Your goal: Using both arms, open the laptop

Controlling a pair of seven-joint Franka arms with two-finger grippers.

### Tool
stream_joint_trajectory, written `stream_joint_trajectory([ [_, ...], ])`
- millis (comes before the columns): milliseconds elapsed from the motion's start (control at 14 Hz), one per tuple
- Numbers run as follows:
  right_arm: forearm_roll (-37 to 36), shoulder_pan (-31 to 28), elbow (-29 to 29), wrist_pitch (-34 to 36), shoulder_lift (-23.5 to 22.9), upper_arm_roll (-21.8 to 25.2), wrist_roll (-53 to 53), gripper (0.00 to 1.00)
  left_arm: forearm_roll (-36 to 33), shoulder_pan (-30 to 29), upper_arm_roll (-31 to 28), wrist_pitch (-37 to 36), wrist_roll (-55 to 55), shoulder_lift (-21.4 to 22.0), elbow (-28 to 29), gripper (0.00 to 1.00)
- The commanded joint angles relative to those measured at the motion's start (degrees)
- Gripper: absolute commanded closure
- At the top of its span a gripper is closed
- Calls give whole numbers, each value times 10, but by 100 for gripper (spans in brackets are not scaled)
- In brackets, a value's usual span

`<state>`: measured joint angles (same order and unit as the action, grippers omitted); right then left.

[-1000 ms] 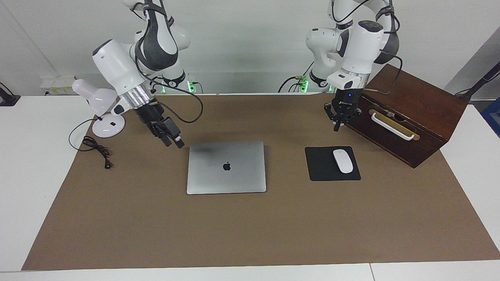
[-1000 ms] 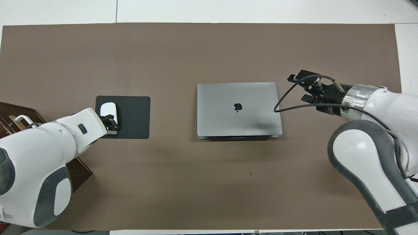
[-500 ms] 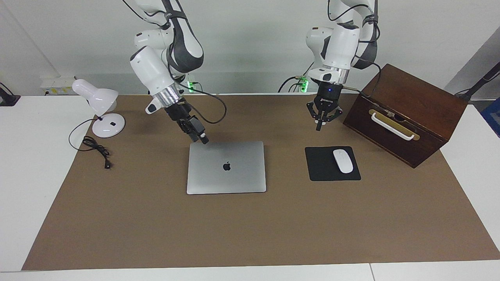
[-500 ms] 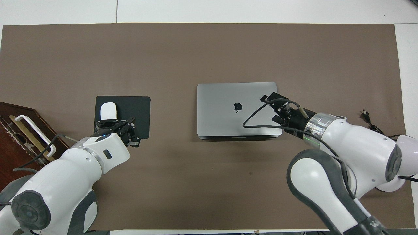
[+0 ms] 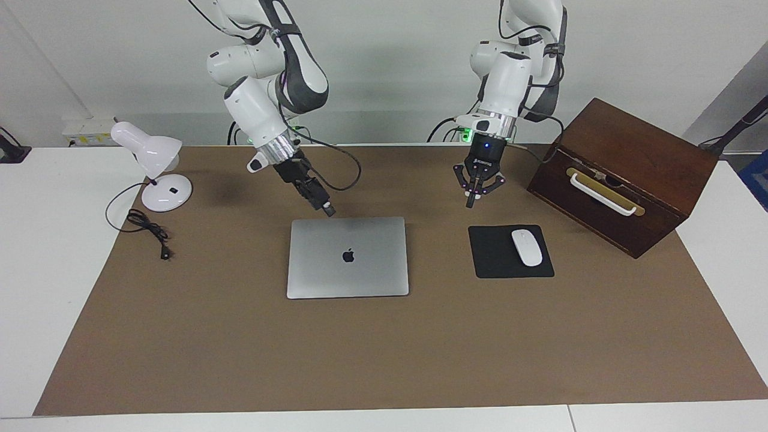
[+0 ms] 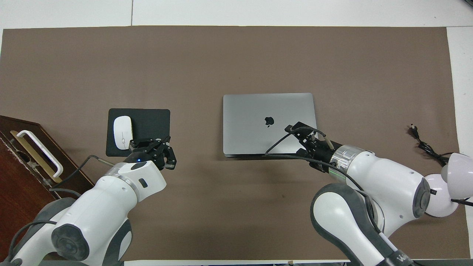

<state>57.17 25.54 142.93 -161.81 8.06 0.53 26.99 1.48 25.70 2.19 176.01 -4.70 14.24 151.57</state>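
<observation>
My right gripper is to take hold of the lid next by its front edge (image 6: 275, 153), opposite the hinge, so that it can open the laptop (image 6: 252, 124).
The laptop (image 5: 348, 258) lies shut and flat on the brown mat, its apple logo facing up. My right gripper (image 5: 327, 210) hangs open, tilted, just above the laptop's edge that faces the robots, close to the corner at the right arm's end; it covers that corner in the overhead view (image 6: 298, 138). I see no contact with the lid (image 6: 258, 118). My left gripper (image 5: 470, 201) points down at a slant with its fingertips together, holding nothing. It hangs over the corner of the black mouse pad (image 5: 498, 255) nearest the robots and the laptop.
A white mouse (image 5: 526, 247) rests on the mouse pad. A dark wooden box (image 5: 624, 174) with a white handle stands at the left arm's end. A white desk lamp (image 5: 150, 162) and its black cable (image 5: 147, 231) sit at the right arm's end.
Both arms have swung inward. The right gripper came from beside the laptop to above its robot-side corner. The left gripper moved from above the mouse pad toward the laptop.
</observation>
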Motion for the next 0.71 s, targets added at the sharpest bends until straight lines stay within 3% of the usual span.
stream_joint_trajectory([
  [0, 13, 4, 27, -12, 14, 0, 8, 0, 6, 30, -7, 55, 12, -50, 5, 100],
  [357, 13, 4, 29, -14, -4, 0, 3, 0, 6, 73, -7, 143, 37, -123, 5, 100],
  [571, 15, 3, 29, -17, -15, 0, -4, 0, 5, 100, -7, 249, 40, -204, 2, 100],
  [643, 15, 3, 28, -17, -19, 0, -4, 0, 5, 106, -7, 246, 41, -214, -3, 100],
])
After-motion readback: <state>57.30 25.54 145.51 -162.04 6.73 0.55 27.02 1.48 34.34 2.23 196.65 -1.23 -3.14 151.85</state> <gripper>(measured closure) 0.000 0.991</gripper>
